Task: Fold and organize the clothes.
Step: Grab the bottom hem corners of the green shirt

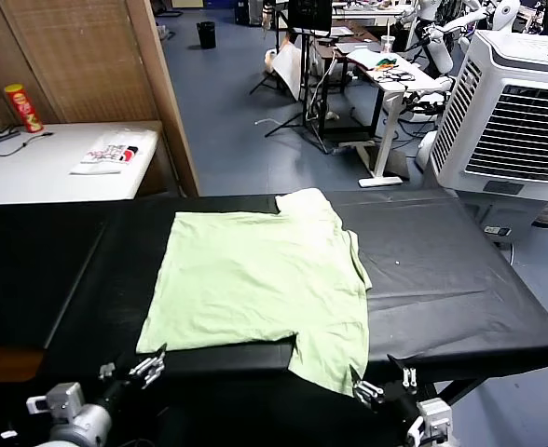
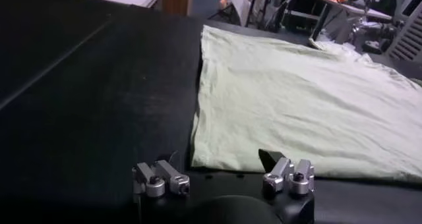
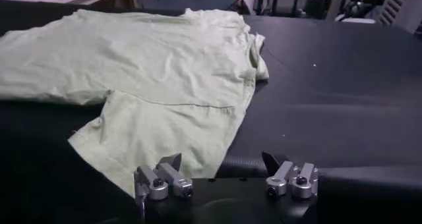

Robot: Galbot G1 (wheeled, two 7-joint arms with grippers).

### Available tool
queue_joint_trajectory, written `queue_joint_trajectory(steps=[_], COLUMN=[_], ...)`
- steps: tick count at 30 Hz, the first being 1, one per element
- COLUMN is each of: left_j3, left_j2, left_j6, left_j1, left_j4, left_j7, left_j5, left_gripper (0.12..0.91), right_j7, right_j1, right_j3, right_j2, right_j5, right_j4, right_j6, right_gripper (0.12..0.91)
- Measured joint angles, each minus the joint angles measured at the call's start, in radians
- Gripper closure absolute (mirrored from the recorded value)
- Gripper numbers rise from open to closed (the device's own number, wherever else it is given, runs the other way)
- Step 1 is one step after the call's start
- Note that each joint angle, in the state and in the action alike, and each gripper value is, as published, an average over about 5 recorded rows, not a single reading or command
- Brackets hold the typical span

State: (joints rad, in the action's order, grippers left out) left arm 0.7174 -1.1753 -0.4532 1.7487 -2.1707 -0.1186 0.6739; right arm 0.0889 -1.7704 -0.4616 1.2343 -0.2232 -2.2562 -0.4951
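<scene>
The right gripper grabs the pale green shirt (image 1: 246,270) by its hanging sleeve's cuff (image 1: 335,376) next, to fold it.
The clothes are one pale lime-green shirt (image 1: 255,275) spread flat on the black table (image 1: 451,270). One sleeve (image 1: 335,358) hangs over the front edge. My left gripper (image 1: 149,365) sits open just off the shirt's near left corner, holding nothing; in the left wrist view (image 2: 221,161) the hem (image 2: 277,123) lies just beyond the fingertips. My right gripper (image 1: 369,389) is open at the front edge beside the hanging sleeve. In the right wrist view (image 3: 222,161) one finger (image 3: 173,162) is close to that sleeve (image 3: 158,133).
A white side table (image 1: 32,172) at the back left carries a red snack can (image 1: 22,107) and a white printed flat item (image 1: 114,155). A wooden partition (image 1: 97,56) stands behind it. A white air cooler (image 1: 512,116) stands at the back right.
</scene>
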Motion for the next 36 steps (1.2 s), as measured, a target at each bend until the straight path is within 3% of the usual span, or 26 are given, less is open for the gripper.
queue_joint_trajectory(steps=[2, 5, 7, 10, 13, 17, 20, 30, 36], left_j3=[0.000, -0.001, -0.002, -0.004, -0.004, -0.007, -0.009, 0.010, 0.015], left_j2=[0.000, 0.000, -0.001, 0.000, 0.002, 0.004, 0.003, -0.019, -0.031], left_j6=[0.000, 0.001, 0.001, 0.002, 0.002, 0.000, 0.000, 0.005, 0.048], left_j1=[-0.001, -0.004, -0.005, -0.004, -0.002, -0.003, -0.004, 0.057, 0.068], left_j4=[0.003, 0.010, 0.015, 0.020, 0.021, 0.020, 0.019, -0.051, -0.109], left_j7=[-0.001, -0.001, 0.000, 0.001, 0.003, 0.004, 0.005, -0.015, -0.020], left_j5=[0.001, 0.003, 0.003, 0.001, 0.002, 0.002, 0.000, -0.010, -0.040], left_gripper=[0.232, 0.245, 0.299, 0.453, 0.603, 0.812, 0.898, 0.905, 0.905], right_j7=[0.000, 0.001, 0.003, 0.006, 0.008, 0.010, 0.014, 0.028, 0.004], right_j1=[0.000, 0.000, -0.001, -0.003, -0.005, -0.009, -0.021, -0.105, -0.034], right_j3=[0.002, 0.011, 0.015, 0.019, 0.019, 0.014, 0.006, -0.038, -0.060], right_j2=[0.003, 0.012, 0.019, 0.027, 0.032, 0.035, 0.039, 0.046, 0.019], right_j5=[0.005, 0.018, 0.024, 0.027, 0.026, 0.022, 0.017, -0.031, -0.120], right_j4=[0.002, 0.006, 0.008, 0.010, 0.011, 0.006, -0.011, -0.122, -0.100], right_j6=[-0.001, -0.003, -0.005, -0.006, -0.007, -0.005, -0.004, 0.028, 0.104], right_gripper=[0.409, 0.572, 0.687, 0.824, 0.882, 0.901, 0.904, 0.904, 0.904])
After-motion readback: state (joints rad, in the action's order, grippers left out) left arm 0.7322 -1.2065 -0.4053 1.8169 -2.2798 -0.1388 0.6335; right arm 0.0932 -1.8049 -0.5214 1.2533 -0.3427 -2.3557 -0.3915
